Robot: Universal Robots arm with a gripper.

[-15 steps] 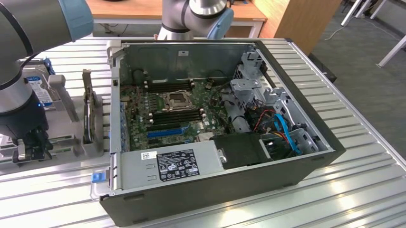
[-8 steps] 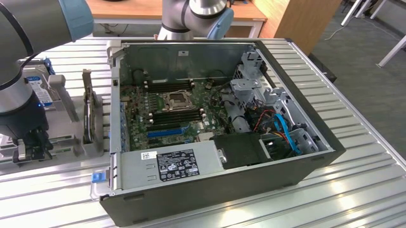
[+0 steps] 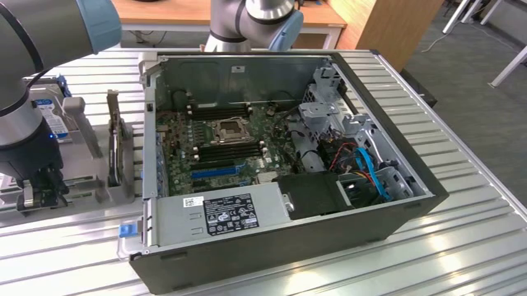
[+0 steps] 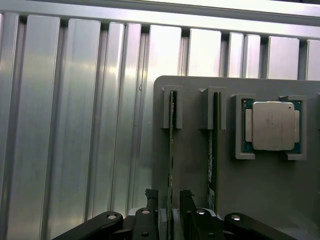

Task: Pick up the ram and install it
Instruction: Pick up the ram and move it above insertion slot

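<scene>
The end of the ram is held by the grey holder post. My gripper should pinch the ram next by the bare middle of its upper edge [image 4: 170,210].
The ram [image 4: 171,145] is a thin green stick standing on edge in a slot of the grey holder [image 4: 195,175]. A second green stick [image 4: 211,150] stands in the slot beside it. My gripper [image 4: 169,215] is open and straddles the first stick, one black finger [image 4: 150,212] on each side with a small gap to the board. In the exterior view the gripper [image 3: 39,188] hangs low over the grey holder [image 3: 82,185] at that view's left, outside the open computer case [image 3: 395,160]. The motherboard [image 3: 177,169] lies in the case with long black slots [image 3: 229,148] and a blue slot [image 3: 216,171].
A processor chip [image 4: 272,126] sits in a recess of the holder beside the sticks. A dark card [image 3: 115,139] stands upright in the holder near the case wall. The ribbed metal table [image 3: 461,246] runs all around. Cables and a drive cage [image 3: 329,123] crowd the case's right side.
</scene>
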